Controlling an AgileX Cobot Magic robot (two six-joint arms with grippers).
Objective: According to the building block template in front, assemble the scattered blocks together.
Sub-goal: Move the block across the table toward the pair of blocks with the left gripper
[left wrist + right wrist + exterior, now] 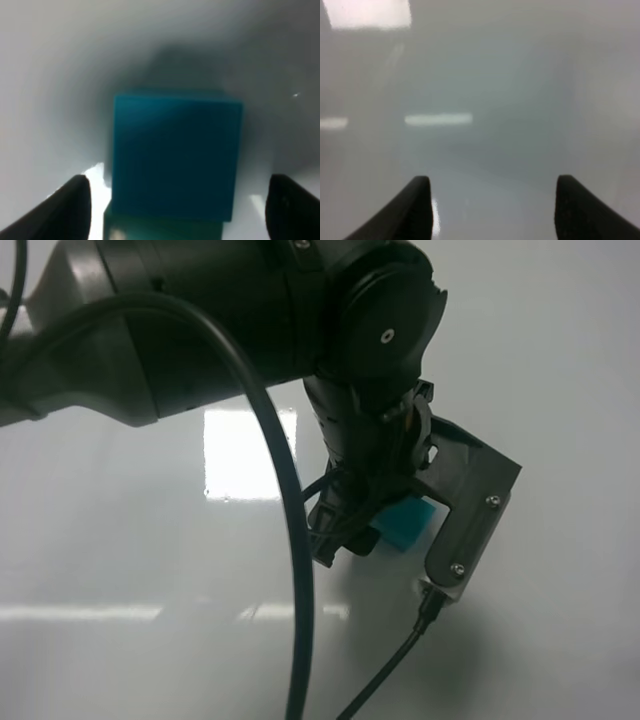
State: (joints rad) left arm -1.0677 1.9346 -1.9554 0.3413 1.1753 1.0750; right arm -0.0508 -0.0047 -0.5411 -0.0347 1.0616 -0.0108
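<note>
My fingertips reach down alongside the seam (167, 219) where the blue-teal cube (175, 157) meets the green-teal cube, so my left gripper closes and catches them next.
A blue-teal cube (175, 155) lies on the white table and fills the middle of the left wrist view. A green-teal cube (160, 231) shows as a strip against its near side, mostly cut off. My left gripper (180, 210) is open, with one finger (75, 207) on each side of the cubes and gaps between. In the high view only a corner of the blue-teal cube (408, 524) shows under the left gripper (350, 525). My right gripper (492, 210) is open and empty over bare table. The template is out of view.
The left arm (230, 320) and its cable (295, 570) cover much of the high view. The wrist camera bracket (470, 520) hangs beside the cube. The glossy white table (120, 540) shows lamp reflections.
</note>
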